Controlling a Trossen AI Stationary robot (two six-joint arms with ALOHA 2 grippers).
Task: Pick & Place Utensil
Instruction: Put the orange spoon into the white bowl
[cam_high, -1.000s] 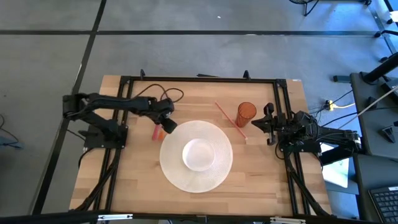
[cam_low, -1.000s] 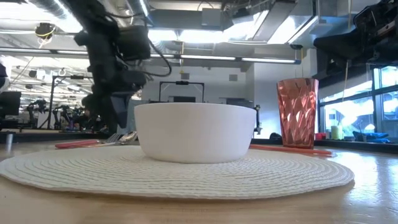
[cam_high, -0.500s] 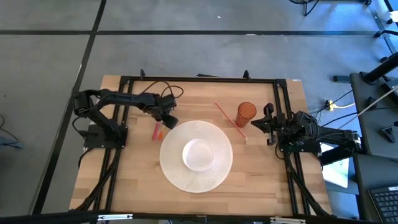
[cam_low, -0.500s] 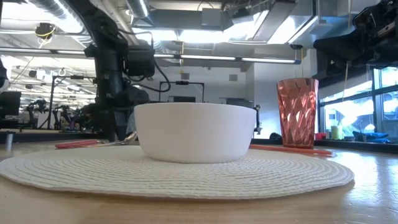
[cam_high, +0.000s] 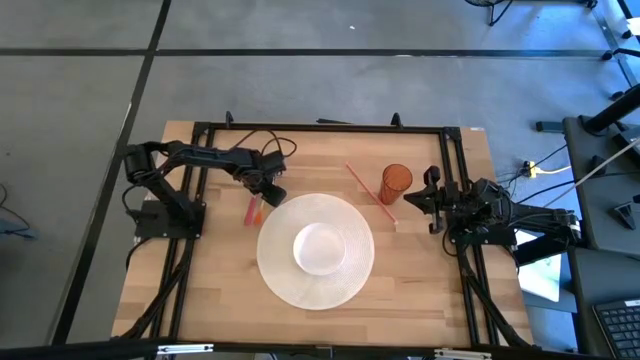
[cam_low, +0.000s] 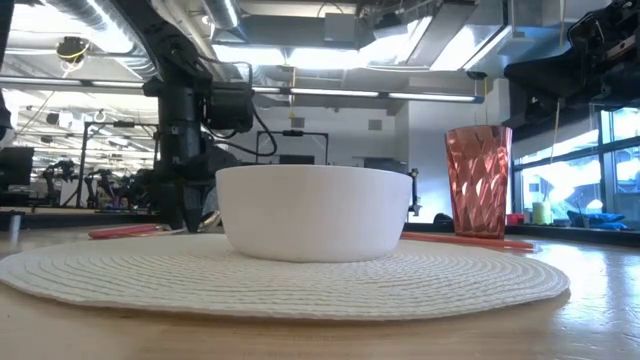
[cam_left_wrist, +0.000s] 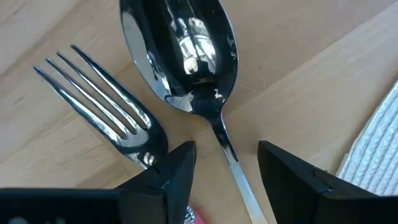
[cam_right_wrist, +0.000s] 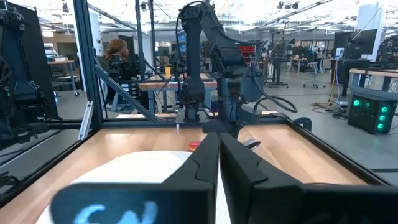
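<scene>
The robot will put the spoon in the white bowl, so its left gripper will next grab the spoon by its thin neck (cam_left_wrist: 219, 134).
A spoon (cam_left_wrist: 180, 56) and a fork (cam_left_wrist: 106, 106), both metal with red handles (cam_high: 253, 211), lie flat on the wooden table left of the white woven placemat (cam_high: 285, 285). A white bowl (cam_high: 322, 248) stands on the middle of the mat. My left gripper (cam_left_wrist: 227, 165) is open and points down over the utensils (cam_high: 265, 187). Its fingers stand on either side of the spoon's thin neck (cam_left_wrist: 219, 134), just behind the spoon's bowl. My right gripper (cam_right_wrist: 219, 140) is shut and empty, at the table's right side (cam_high: 432, 201).
An orange ribbed cup (cam_high: 396, 183) stands at the far right, with a thin red stick (cam_high: 368, 181) lying beside it on the wood. The fork lies close beside one left finger (cam_left_wrist: 177, 171). The mat's edge (cam_left_wrist: 373, 155) is just beyond the other finger.
My left gripper has come down toward the utensils and gone a little toward the table's far edge, while its elbow has swung in toward the table. Its fingertips now stand close to the table beside the mat. The utensils, bowl and cup have kept still.
</scene>
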